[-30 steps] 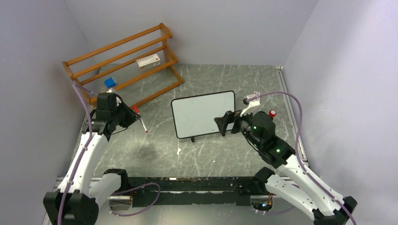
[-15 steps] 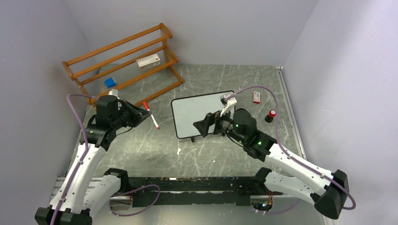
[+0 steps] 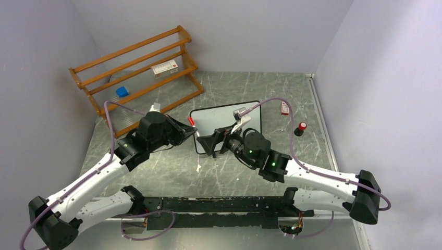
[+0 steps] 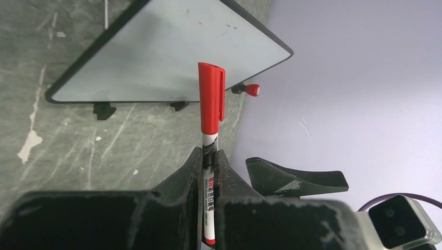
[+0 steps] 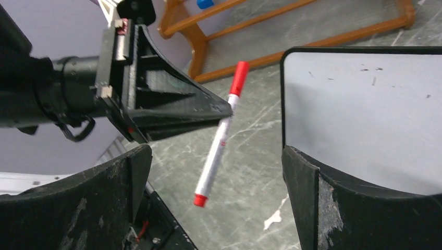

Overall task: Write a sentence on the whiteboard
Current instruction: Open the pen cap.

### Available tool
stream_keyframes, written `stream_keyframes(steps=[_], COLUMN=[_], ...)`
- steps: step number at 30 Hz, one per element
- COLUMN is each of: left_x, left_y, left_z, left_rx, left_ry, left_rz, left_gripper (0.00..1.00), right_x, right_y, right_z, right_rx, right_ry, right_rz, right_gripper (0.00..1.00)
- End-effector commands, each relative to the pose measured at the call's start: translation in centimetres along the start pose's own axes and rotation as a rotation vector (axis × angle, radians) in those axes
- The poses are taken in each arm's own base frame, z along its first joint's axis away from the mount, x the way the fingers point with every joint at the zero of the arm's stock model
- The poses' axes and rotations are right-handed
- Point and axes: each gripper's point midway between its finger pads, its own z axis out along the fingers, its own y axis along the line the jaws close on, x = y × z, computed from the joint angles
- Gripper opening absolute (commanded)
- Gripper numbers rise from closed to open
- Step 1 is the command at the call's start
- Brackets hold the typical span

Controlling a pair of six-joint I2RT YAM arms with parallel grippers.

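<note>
My right gripper is going to grab the marker by its white body (image 3: pixel 197 133) (image 5: pixel 214 154) next. The marker's red cap should point outward, so that I can uncap the marker and write on the whiteboard.
The whiteboard (image 3: pixel 219 115) stands on small black feet mid-table; its face (image 4: pixel 172 47) (image 5: pixel 365 104) is blank apart from a few dark specks, and no sentence shows on it. My left gripper (image 3: pixel 191 132) (image 4: pixel 209 154) is shut on a white marker with a red cap (image 4: pixel 211 99) (image 5: pixel 221 136). The cap (image 3: pixel 191 121) is on and points at the board's left edge. My right gripper (image 3: pixel 213 139) (image 5: pixel 216 152) is wide open in front of the board's lower left corner. It faces the marker, which hangs just ahead of the gap between its fingers.
A wooden rack (image 3: pixel 136 67) stands at the back left with a blue item (image 3: pixel 122 91) and a labelled box (image 3: pixel 164 68) on it. A red-topped knob (image 3: pixel 302 126) and a small red-white box (image 3: pixel 284 108) lie right of the board. A white scrap (image 3: pixel 198 167) lies on the table.
My left arm has swung right, carrying the marker from near the rack to the board's left edge. My right arm has moved left across the board's front, staying open.
</note>
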Motion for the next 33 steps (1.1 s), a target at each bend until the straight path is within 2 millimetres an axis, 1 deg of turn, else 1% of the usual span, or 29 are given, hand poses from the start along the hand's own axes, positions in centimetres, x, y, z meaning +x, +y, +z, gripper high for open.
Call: stream_keyframes(steps=[1,3,5,8,12,14,17,22,28,33], left_x=[-0.5,0.0,0.0,0.0,0.0,0.3,0.6,1.3,1.7,2.0], left_y=[-3.1,-3.3,-3.4,-4.0,-4.4,-4.7,-4.6,-4.8,-5.2,-5.3], left_z=[-0.3,-0.4,-0.6,-0.8,-1.0,-1.0,-0.8,-0.7,-0.8,-0.7], left_rx=[0.089,0.101,0.109,0.126,0.123,0.135,0.130,0.145,0.161,0.162], left_ry=[-0.101,-0.106,-0.122,-0.131,-0.131,-0.122,-0.111,-0.087,-0.080,-0.069], left_rz=[-0.081,-0.099,-0.125,-0.132,-0.134,-0.135,-0.144,-0.156,-0.162,-0.168], left_gripper=[0.05,0.05,0.05,0.05,0.05,0.05,0.05,0.05,0.05,0.05], right_x=[-3.4,-3.0,-2.5,-1.7,-0.9,-0.9,-1.0,-0.9,-0.2,-0.4], right_y=[1.8,1.6,1.6,1.8,1.6,1.5,1.7,1.5,0.7,0.6], right_z=[0.1,0.3,0.5,0.8,0.9,0.9,1.0,1.4,1.7,1.7], right_rx=[0.010,0.036,0.048,0.046,0.062,0.063,0.052,0.067,0.100,0.099], right_ry=[-0.118,-0.112,-0.098,-0.077,-0.071,-0.078,-0.087,-0.091,-0.089,-0.108], right_rz=[0.085,0.102,0.110,0.119,0.129,0.130,0.136,0.126,0.118,0.116], right_gripper=[0.99,0.95,0.92,0.84,0.68,0.58,0.47,0.40,0.39,0.31])
